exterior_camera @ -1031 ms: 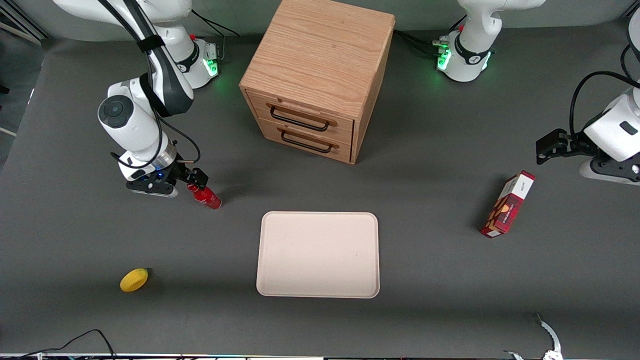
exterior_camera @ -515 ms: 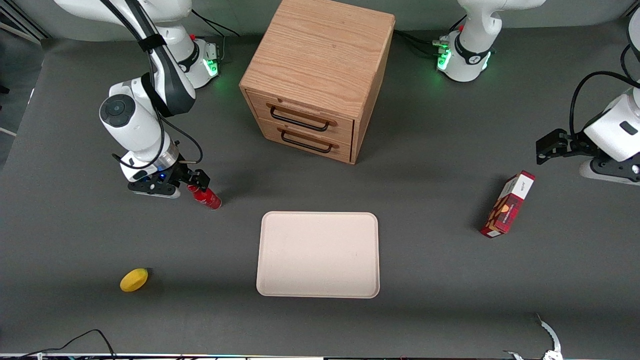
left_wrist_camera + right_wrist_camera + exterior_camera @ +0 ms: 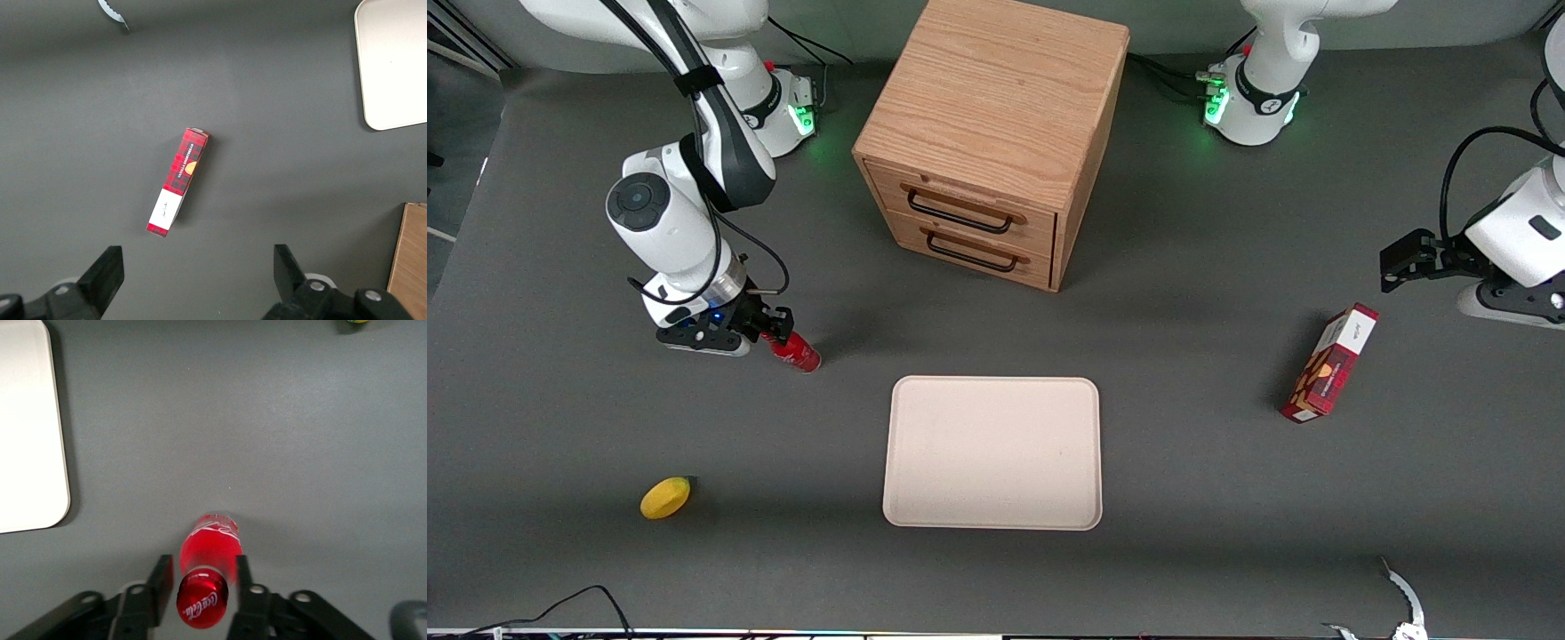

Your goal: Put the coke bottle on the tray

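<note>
The coke bottle should go on the tray (image 3: 30, 427), so my right gripper, which is still closing on the bottle (image 3: 203, 583), will next grip it, carry it over and set it there.
The coke bottle (image 3: 796, 353), small and glossy red with a red cap, stands on the grey table beside the tray toward the working arm's end. The right wrist view looks down on its cap and body (image 3: 208, 553). My right gripper (image 3: 776, 327) is low over the bottle's top. It is still closing on the bottle, with one finger on each side. The pale cream-pink tray (image 3: 992, 453) lies flat and bare, nearer the front camera than the cabinet. Its corner shows in the right wrist view (image 3: 27, 420).
A wooden two-drawer cabinet (image 3: 996, 133) stands farther from the front camera than the tray. A yellow fruit (image 3: 665, 497) lies nearer the camera than the bottle. A red snack box (image 3: 1329, 363) lies toward the parked arm's end and shows in the left wrist view (image 3: 177, 183).
My right gripper has crept slightly closer onto the bottle's top. The bottle and the tray have not moved.
</note>
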Available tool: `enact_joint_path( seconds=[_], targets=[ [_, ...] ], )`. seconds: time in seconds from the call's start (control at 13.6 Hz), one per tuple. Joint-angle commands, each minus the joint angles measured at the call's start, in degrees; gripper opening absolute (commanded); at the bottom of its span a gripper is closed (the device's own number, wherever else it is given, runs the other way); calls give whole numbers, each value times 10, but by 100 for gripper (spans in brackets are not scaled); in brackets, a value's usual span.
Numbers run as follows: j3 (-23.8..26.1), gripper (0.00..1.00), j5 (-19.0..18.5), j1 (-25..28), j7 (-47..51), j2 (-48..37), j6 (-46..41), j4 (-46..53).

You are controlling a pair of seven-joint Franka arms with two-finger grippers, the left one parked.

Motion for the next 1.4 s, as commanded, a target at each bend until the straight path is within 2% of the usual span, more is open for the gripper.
enact_joint_path(
  seconds=[0.0, 0.15, 0.37, 0.74, 0.88, 1.03, 1.33],
  targets=[
    [2, 0, -16, 2, 23, 8, 4, 15],
    [3, 0, -16, 2, 18, 6, -12, 30],
    [10, 0, -15, 2, 12, -2, -138, 112],
    [25, 0, -6, 2, -28, 13, -386, 341],
    [42, 0, 16, 2, -22, 60, -479, 467],
    [64, 0, 18, 10, 1, 134, -555, 598],
    [76, 0, 4, 58, 94, 262, -537, 739]
  ],
)
